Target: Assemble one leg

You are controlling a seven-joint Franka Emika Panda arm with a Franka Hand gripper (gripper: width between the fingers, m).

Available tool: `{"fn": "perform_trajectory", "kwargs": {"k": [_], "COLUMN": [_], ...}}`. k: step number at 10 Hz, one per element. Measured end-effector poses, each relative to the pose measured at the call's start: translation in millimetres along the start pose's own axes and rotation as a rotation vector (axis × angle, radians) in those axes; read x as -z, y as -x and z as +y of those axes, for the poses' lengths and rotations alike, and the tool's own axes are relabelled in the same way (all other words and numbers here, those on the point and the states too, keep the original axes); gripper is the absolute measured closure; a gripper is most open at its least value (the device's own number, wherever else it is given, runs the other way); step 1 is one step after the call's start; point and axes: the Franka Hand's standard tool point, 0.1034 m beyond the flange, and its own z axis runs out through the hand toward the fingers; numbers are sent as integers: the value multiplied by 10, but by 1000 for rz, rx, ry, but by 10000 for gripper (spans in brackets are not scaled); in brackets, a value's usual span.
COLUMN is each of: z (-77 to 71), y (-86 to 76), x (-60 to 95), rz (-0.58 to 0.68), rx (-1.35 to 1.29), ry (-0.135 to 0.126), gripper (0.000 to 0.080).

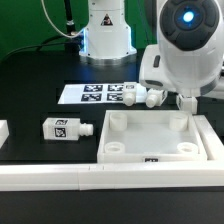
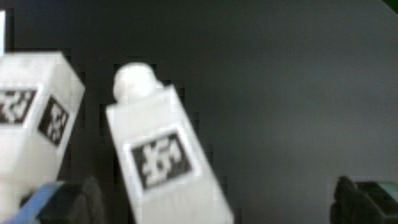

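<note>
My fingertips are above the tagged leg (image 1: 186, 103), so closing now would miss the leg. My gripper moves down next, before it closes on the leg.
Two legs lie side by side next to the marker board (image 1: 97, 93) in the exterior view: one (image 1: 129, 95) and another (image 1: 153, 97). A third leg (image 1: 62, 128) with its tag facing up lies alone toward the exterior view's left. The large white tray-like piece (image 1: 197, 140) lies in front of the legs. In the wrist view my gripper (image 2: 217, 205) is open and empty, above one tagged leg (image 2: 164, 145) whose round peg (image 2: 134, 78) points away. That leg lies between the fingers, close to one fingertip (image 2: 68, 203). A second leg (image 2: 36, 110) lies beside it.
The arm's white body (image 1: 185, 45) hangs over the exterior view's right and hides my fingertips there. A long white rail (image 1: 100, 177) runs along the front edge. A white part (image 1: 3, 131) shows at the exterior view's left edge. The robot base (image 1: 105, 30) stands at the back.
</note>
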Motion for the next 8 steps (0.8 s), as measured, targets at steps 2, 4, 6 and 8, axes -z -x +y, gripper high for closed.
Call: {"fn": "perform_trajectory", "kwargs": {"k": [2,4,6,8], "z": [-11,-4,10,96], "y": [0,-6,-9,-77], "x": [37,41,30,-20], "rz": [9,10,-4,-36], "rx": [2,1,-7,-28], "ry": [1,0,-11,-24], "gripper": [151,151,151,151]}}
